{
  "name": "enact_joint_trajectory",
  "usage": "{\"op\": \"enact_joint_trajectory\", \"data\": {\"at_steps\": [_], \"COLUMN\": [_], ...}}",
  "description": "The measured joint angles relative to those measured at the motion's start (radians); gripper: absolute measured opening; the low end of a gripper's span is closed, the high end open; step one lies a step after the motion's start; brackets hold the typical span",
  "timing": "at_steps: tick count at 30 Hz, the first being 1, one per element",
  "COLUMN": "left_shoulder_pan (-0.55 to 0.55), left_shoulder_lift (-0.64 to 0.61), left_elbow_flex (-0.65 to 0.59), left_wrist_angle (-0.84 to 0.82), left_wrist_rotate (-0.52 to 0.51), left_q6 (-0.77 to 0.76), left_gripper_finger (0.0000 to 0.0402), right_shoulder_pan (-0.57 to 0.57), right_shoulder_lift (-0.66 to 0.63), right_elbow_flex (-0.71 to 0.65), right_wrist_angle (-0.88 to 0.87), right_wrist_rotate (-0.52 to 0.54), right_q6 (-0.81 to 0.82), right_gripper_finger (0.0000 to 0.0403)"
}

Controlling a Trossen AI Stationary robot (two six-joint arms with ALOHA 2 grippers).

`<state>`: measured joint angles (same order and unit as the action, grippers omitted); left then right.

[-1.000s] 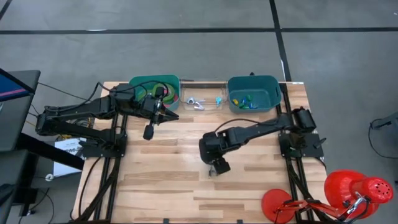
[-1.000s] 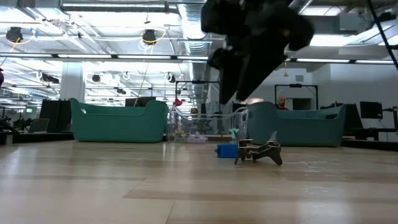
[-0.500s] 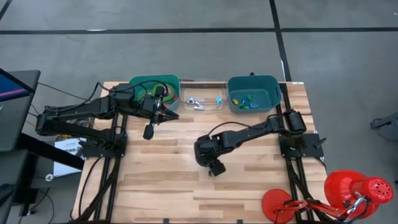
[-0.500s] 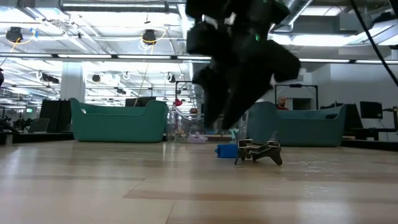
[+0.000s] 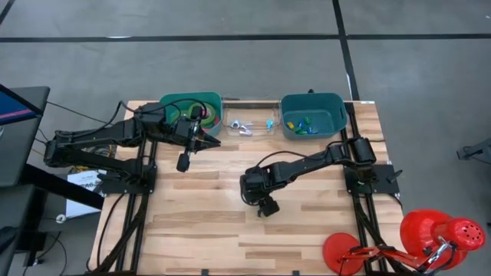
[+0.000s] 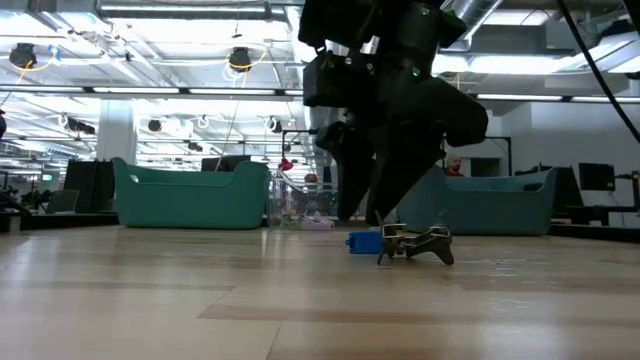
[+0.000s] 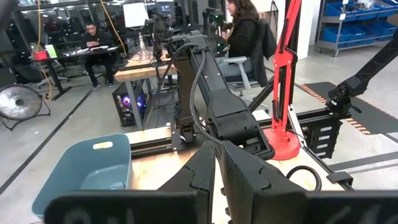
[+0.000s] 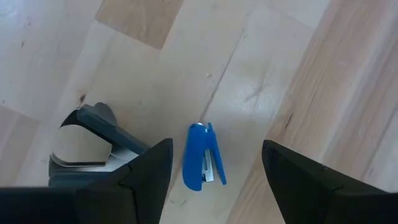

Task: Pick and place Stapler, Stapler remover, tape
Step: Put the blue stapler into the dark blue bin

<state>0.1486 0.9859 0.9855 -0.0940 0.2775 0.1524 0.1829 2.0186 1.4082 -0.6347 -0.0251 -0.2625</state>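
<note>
The blue stapler should go with the other staplers in the teal bin, so the robot's right gripper should grab it by its body [image 8: 200, 160] next.
A small blue stapler [image 8: 202, 158] lies flat on the wooden table. A dark metal staple remover [image 8: 93, 146] lies beside it. My right gripper [image 8: 216, 152] hangs open just above them, pointing steeply down, with the stapler below the gap between its fingers. The low view shows the stapler [image 6: 365, 242] and the remover [image 6: 415, 245] under my right gripper [image 6: 368, 205]; it touches neither. In the high view my right gripper [image 5: 265, 205] hides both. My left gripper [image 5: 209, 139] waits shut, level, beside the left green bin [image 5: 165, 103], where the tape [image 5: 209, 119] shows partly.
A clear tray [image 5: 249, 132] with small pieces stands at the far edge between the left bin and a teal bin [image 5: 337, 115] holding small coloured pieces. A red lamp [image 5: 437, 234] stands on the table at the near right corner. Bare table lies to the near side.
My right gripper has come down toward the stapler and the staple remover, shifting a little toward the table's left, with its fingers still apart. The stapler and the remover have not moved.
</note>
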Motion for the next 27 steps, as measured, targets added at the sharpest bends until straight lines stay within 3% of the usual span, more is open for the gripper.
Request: {"op": "enact_joint_trajectory", "data": {"at_steps": [27], "left_shoulder_pan": [0.0], "left_shoulder_lift": [0.0], "left_elbow_flex": [0.0], "left_wrist_angle": [0.008], "left_wrist_rotate": [0.0], "left_q6": [0.0], "left_gripper_finger": [0.0021], "right_shoulder_pan": [0.006], "right_shoulder_lift": [-0.001], "right_elbow_flex": [-0.107], "right_wrist_angle": [0.127], "right_wrist_rotate": [-0.001], "right_q6": [0.001], "right_gripper_finger": [0.0239]}}
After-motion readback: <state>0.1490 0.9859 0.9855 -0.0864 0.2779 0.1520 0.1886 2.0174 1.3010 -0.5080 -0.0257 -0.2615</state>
